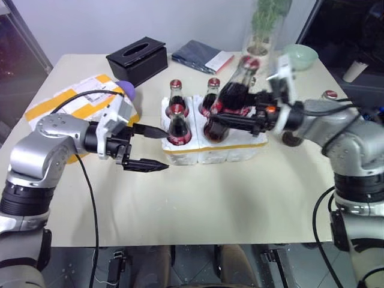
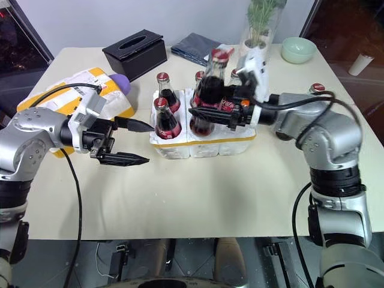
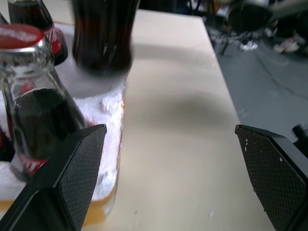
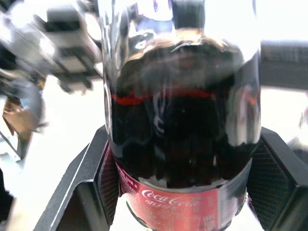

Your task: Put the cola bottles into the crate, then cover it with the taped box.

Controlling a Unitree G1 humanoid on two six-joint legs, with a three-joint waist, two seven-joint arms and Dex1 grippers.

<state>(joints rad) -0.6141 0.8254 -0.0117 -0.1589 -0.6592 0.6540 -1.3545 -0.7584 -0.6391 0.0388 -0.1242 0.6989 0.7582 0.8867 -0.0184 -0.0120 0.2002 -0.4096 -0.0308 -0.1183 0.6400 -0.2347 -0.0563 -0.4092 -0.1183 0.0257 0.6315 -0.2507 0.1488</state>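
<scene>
The tilted bottle's base is above the crate's front well, outside its rim, so my right gripper should lower the bottle about 6 cm into the well before releasing it.
The crate, white foam with a yellow band, sits mid-table. Cola bottles stand in its wells, among them one at the front left and two at the back. My right gripper is shut on another cola bottle, which is tilted with its base just above the crate's front wells; the right wrist view shows the fingers clamping its body. A further red cap shows behind my right arm. My left gripper is open, level, just left of the crate. The taped box lies far left.
A black tissue box, a folded blue cloth, a plant in a glass vase and a green bowl line the back of the table. A purple object pokes out from behind the taped box. A cable hangs from my left arm.
</scene>
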